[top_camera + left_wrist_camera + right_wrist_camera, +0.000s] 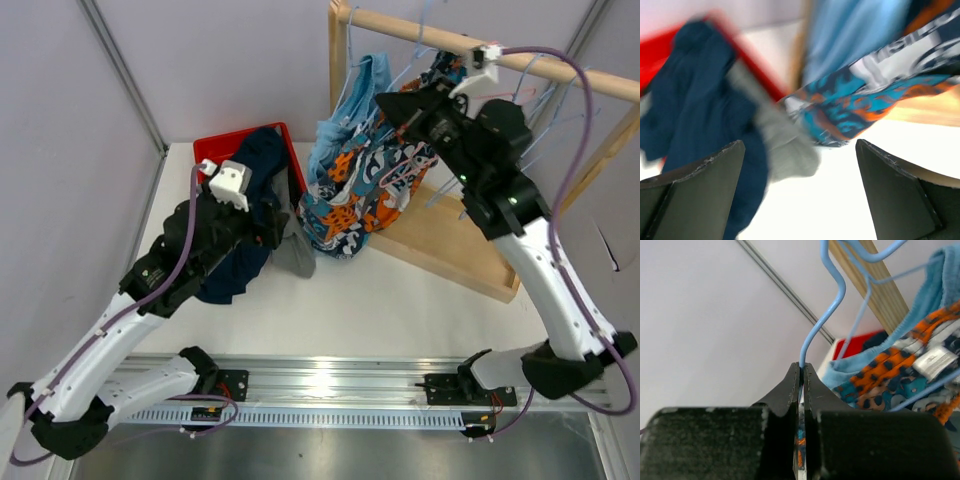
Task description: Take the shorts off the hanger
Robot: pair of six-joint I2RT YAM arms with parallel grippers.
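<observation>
The robot's left gripper can pull the shorts off the hanger once it reaches the patterned shorts (350,205) and grabs their near hanging side.
The orange, blue and white patterned shorts (350,205) hang from a light blue wire hanger (832,295) on the wooden rail (560,72), with light blue shorts (365,80) hanging beside them. My right gripper (801,366) is shut on the hanger's wire just above the patterned shorts (890,375); in the top view the right gripper (383,102) sits high beside the rail. My left gripper (800,192) stands open low over the table, nothing between its fingers. Navy shorts (695,100) and grey shorts (787,145) lie just ahead of it.
A red bin (215,150) at the back left holds the navy shorts (255,160), which spill over its edge. The wooden rack's base board (455,245) lies on the table at the right. Several more blue hangers (545,110) hang on the rail.
</observation>
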